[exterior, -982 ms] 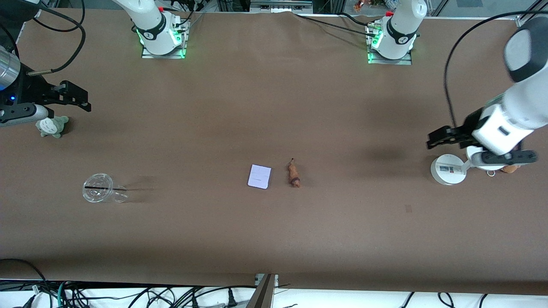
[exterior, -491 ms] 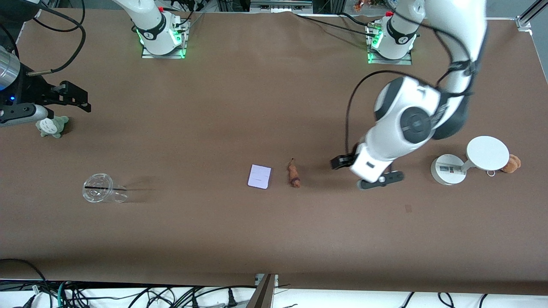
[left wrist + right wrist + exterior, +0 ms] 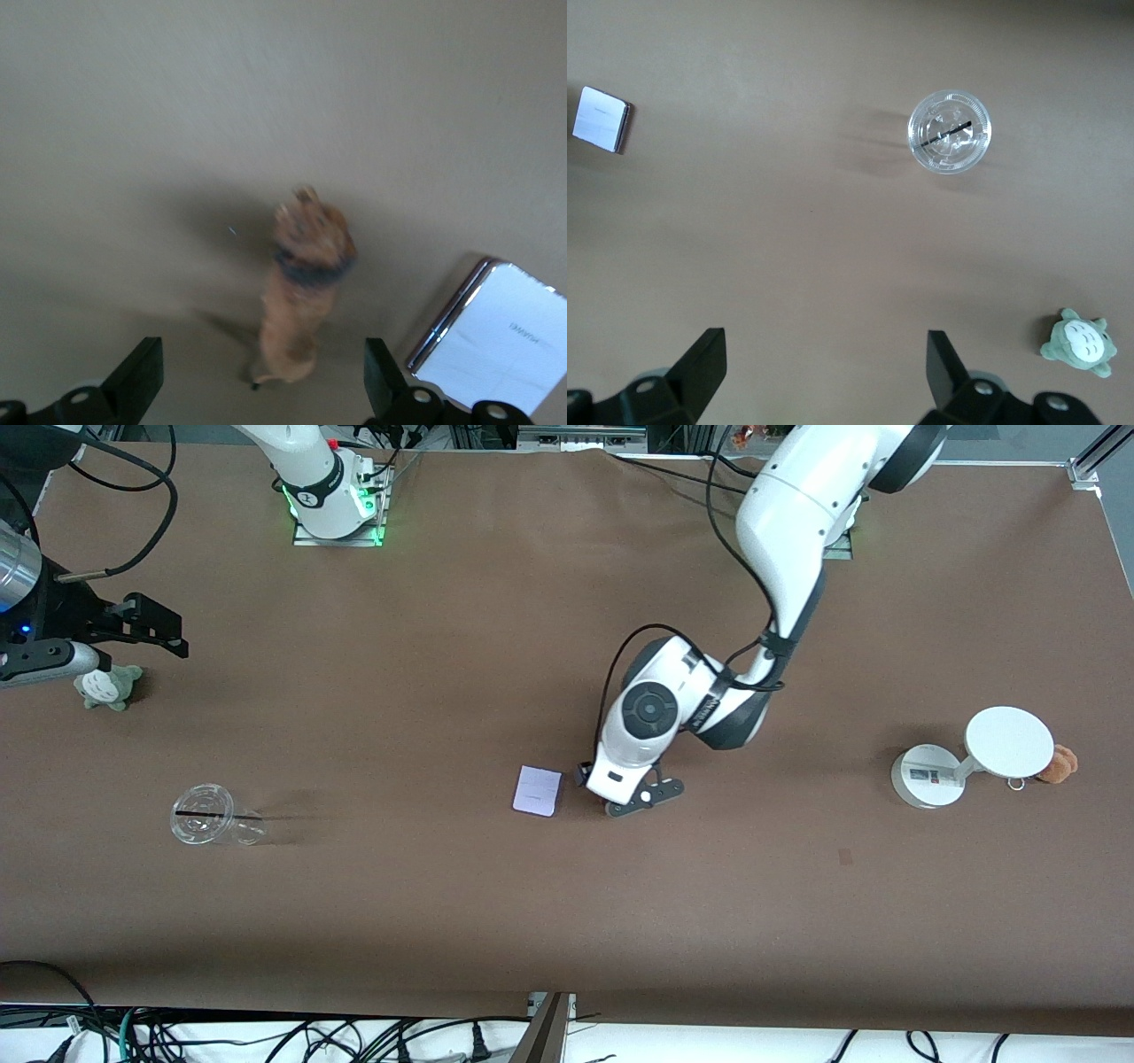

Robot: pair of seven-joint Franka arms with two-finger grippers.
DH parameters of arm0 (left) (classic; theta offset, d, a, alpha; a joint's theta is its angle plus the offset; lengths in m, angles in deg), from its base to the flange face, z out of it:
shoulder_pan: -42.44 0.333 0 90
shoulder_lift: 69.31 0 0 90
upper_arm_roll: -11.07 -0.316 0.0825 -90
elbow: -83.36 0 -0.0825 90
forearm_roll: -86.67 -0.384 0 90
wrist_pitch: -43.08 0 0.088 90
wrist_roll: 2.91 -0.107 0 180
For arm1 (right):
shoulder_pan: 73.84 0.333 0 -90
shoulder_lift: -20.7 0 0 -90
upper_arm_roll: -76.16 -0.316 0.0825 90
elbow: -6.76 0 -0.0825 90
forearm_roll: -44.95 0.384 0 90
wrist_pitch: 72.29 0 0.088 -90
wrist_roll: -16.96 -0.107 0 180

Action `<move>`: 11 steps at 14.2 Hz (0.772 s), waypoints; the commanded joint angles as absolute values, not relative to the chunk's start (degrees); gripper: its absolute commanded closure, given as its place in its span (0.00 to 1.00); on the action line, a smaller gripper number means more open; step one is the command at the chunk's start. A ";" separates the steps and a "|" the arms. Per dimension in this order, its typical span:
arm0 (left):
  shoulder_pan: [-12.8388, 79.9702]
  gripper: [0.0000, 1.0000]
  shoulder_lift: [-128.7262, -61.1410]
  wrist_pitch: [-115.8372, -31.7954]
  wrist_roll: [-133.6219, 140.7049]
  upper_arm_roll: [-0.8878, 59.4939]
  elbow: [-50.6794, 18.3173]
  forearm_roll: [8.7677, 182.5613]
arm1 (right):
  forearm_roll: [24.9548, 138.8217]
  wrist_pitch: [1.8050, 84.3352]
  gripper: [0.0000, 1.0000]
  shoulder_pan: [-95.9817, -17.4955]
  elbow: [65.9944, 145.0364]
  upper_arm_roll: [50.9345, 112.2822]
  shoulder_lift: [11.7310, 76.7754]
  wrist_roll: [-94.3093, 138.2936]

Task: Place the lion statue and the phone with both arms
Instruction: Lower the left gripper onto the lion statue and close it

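Observation:
I should next pick up the lion statue with my left gripper by its body just behind the mane [image 3: 296, 317], to place it along with the phone [image 3: 498, 338].
The lion statue [image 3: 301, 283] lies on the brown table, orange-brown with a darker mane end. In the front view my left arm's hand covers it. My left gripper [image 3: 617, 784] hangs low over the statue; in the left wrist view it [image 3: 261, 390] is open, with one finger on either side of the statue's tail end and not touching it. The phone [image 3: 537, 790] lies flat beside the statue, toward the right arm's end; it also shows in the left wrist view [image 3: 496, 336] and the right wrist view [image 3: 601, 119]. My right gripper [image 3: 164, 631] waits open and empty at the right arm's end [image 3: 824, 372].
A clear plastic cup [image 3: 205, 815] stands toward the right arm's end. A grey-green plush [image 3: 106, 686] sits below the right gripper. A white round-disc stand [image 3: 930, 775] and a brown plush [image 3: 1059, 763] are at the left arm's end.
My left arm has swung from the white stand across the table to over the lion statue, and now covers it in the front view. The right arm has not moved.

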State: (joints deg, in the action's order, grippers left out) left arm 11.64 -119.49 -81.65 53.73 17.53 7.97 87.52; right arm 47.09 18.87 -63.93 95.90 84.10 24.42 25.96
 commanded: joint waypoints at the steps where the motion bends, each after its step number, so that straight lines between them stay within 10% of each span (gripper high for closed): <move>1: 11.06 0.00 -121.51 -80.49 55.10 16.16 11.72 86.23 | 46.71 18.86 0.00 -64.26 95.44 83.72 24.39 25.93; 4: 9.31 0.02 -123.45 -80.49 55.19 13.80 12.96 85.79 | 46.80 18.86 0.00 -64.17 95.44 83.72 24.39 25.75; 11: 9.74 0.93 -122.75 -79.61 54.92 13.62 12.96 85.71 | 47.06 18.86 0.00 -63.73 95.26 83.54 26.32 26.10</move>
